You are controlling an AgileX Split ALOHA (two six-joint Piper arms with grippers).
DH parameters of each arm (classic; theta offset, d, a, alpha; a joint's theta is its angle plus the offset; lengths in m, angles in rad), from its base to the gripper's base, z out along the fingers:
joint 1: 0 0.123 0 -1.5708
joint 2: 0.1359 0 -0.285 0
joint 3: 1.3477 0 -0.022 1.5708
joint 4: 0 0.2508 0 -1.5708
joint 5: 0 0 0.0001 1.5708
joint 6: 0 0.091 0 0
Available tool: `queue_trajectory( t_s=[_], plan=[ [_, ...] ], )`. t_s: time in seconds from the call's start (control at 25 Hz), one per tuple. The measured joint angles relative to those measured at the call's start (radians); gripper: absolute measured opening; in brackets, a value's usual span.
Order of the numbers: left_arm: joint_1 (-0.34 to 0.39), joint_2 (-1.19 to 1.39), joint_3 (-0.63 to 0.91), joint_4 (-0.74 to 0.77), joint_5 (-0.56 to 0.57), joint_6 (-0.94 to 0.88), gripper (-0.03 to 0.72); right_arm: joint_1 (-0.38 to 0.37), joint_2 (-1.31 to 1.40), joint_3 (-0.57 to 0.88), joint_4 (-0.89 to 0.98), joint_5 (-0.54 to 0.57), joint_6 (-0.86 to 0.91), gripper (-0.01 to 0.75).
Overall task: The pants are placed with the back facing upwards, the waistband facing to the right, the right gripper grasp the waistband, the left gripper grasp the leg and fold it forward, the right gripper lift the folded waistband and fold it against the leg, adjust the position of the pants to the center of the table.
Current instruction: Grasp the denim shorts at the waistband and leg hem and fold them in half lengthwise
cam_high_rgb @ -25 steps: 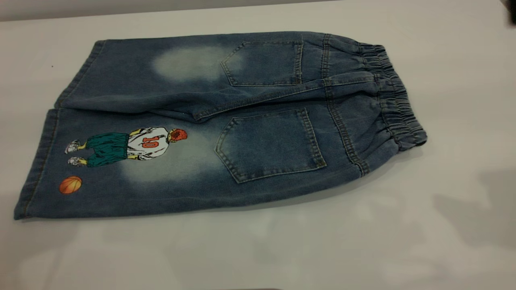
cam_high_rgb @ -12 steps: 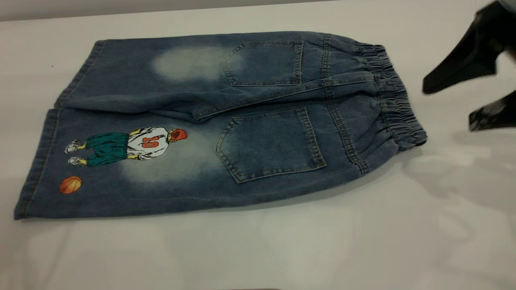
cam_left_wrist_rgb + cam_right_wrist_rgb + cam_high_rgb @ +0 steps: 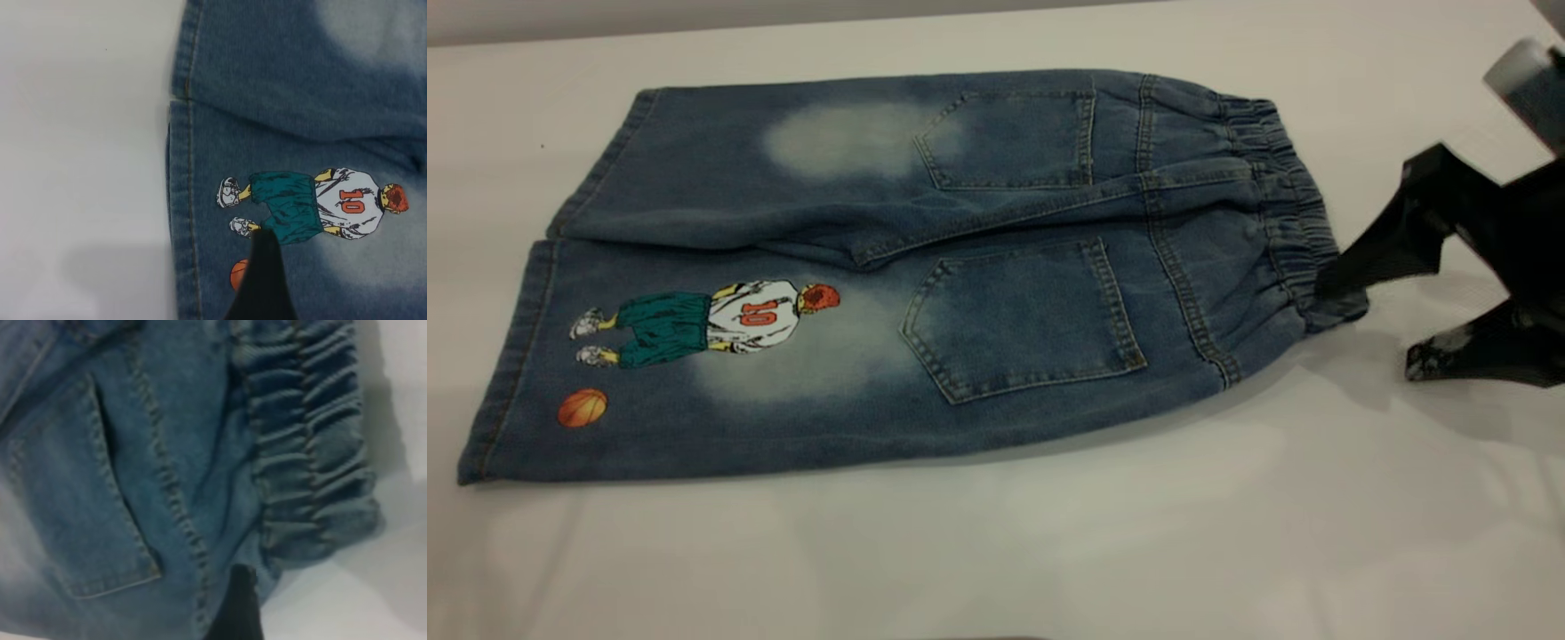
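Note:
I will next use my right gripper to grab the pants by the elastic waistband's corner [image 3: 1331,309] [image 3: 340,527], so that I can fold them.
Blue denim pants [image 3: 960,267] lie flat on the white table [image 3: 1049,551], back pockets up, with the elastic waistband [image 3: 1285,204] to the right. The near leg [image 3: 694,400] carries a basketball-player print [image 3: 720,320]. My right gripper [image 3: 1369,326] is open at the waistband's near corner; its upper finger [image 3: 1360,262] hovers above the gathered edge and the lower one above the table. The right wrist view shows the waistband [image 3: 307,440] close up. My left gripper [image 3: 330,273] hovers open over the leg hem [image 3: 183,220]; one finger [image 3: 263,283] shows by the orange ball print. It is outside the exterior view.
The far leg [image 3: 720,169] lies beside the near one, their hems at the left. Bare table surrounds the pants on the near side and to the left [image 3: 80,167]. The table's far edge [image 3: 783,27] runs along the back.
My right gripper came in from the upper right, dropped lower and moved left until its upper finger reached the waistband's near corner. The pants have not moved.

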Motion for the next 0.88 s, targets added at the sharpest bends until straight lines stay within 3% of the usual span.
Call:
queue_trajectory(
  t_s=[0.88],
  plan=[
    [0.0,0.0,0.0,0.0,-0.003,0.001,0.546,0.0,0.057,-0.095,0.003,0.034,-0.018,0.586]
  ],
)
